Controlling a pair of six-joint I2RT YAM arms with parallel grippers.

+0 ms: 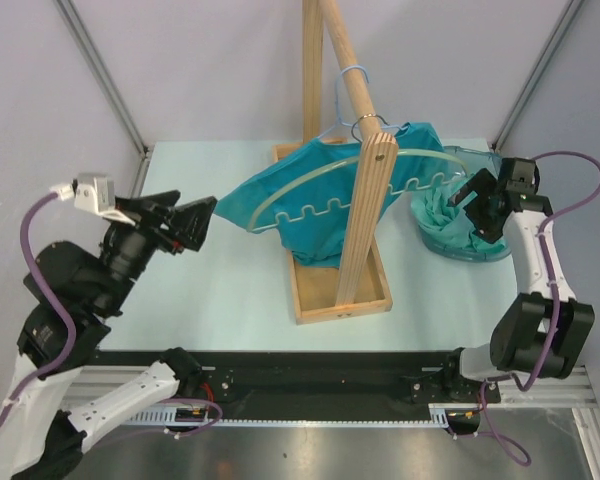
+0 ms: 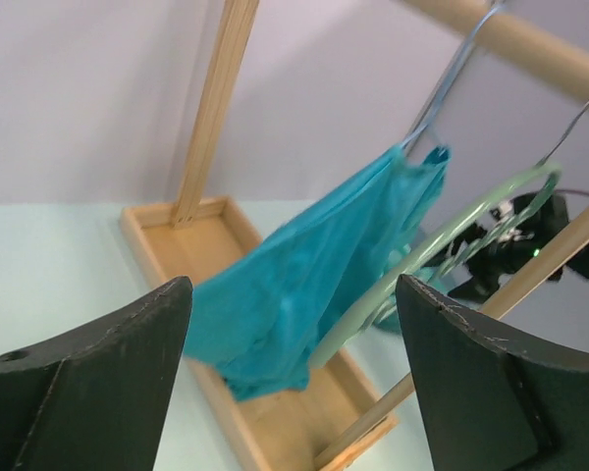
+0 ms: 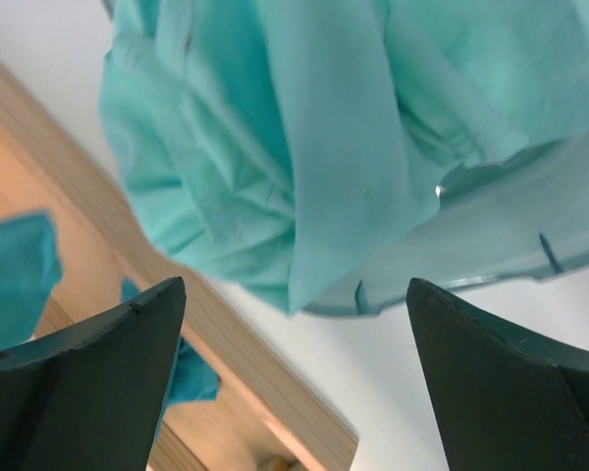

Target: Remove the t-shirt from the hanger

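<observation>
The wire hook should stay free to draw the hanger out, so the left gripper will next grip the t-shirt's near shoulder [image 1: 286,172] [image 2: 343,210] below the wire hook.
A teal t-shirt [image 1: 300,210] hangs from a thin wire hook [image 1: 352,75] on the slanted wooden rod [image 1: 355,70] of the rack. A pale green hanger [image 1: 315,212] hangs beside it, seemingly bare. My left gripper [image 1: 198,225] is open and empty, just left of the shirt's left edge. In the left wrist view the shirt [image 2: 304,275] and the green hanger [image 2: 442,240] show between its fingers [image 2: 88,373]. My right gripper [image 1: 472,203] is open and empty over a lighter teal cloth [image 3: 304,128] in a blue-green bowl [image 1: 460,250].
The rack's wooden tray base [image 1: 340,290] stands mid-table, its front upright post [image 1: 365,220] crossing the shirt. The bowl's rim [image 3: 530,265] and the tray's edge [image 3: 226,353] show in the right wrist view. Grey walls close the back and sides.
</observation>
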